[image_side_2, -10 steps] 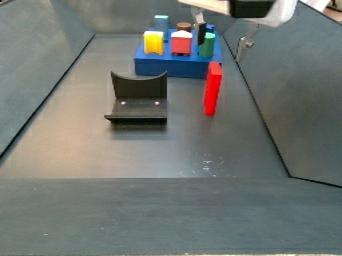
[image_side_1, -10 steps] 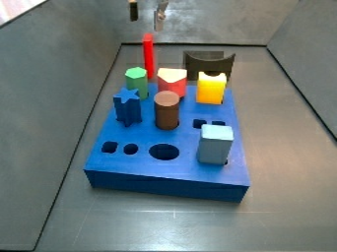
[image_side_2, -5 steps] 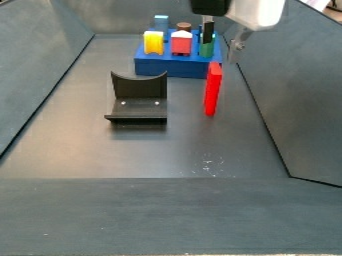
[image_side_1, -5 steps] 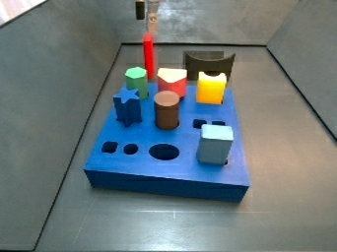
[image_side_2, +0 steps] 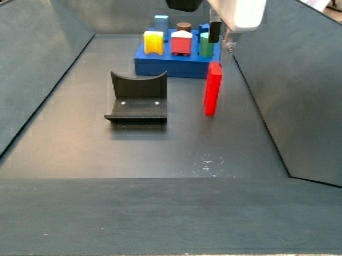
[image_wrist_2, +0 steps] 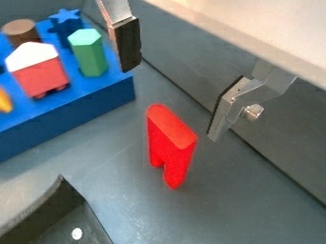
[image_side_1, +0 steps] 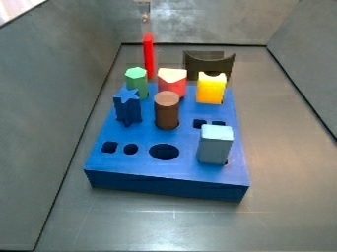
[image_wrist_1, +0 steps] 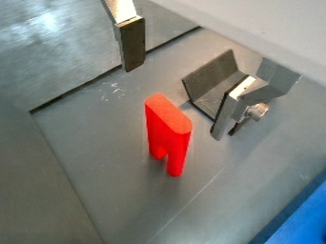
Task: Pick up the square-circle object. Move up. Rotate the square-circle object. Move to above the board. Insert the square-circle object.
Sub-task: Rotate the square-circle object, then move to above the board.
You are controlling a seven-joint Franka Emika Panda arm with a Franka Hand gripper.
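I should next grab the square-circle object by its solid top end with my gripper, to insert it legs-first into the board.
The square-circle object is a bright red flat block standing upright on the grey floor just behind the blue board. Both side views show the red block free of the board. My gripper hangs open above the block. One finger stands on one side of it and the other finger on the opposite side, neither touching. In the side views the gripper is directly over the block's top.
The fixture stands on the floor beside the red block. The board carries a green hexagon, blue star, brown cylinder, yellow peg, white-topped red house and light blue block. Sloped walls enclose the floor.
The gripper has turned in place over the red block. The block and the pegs have not moved.
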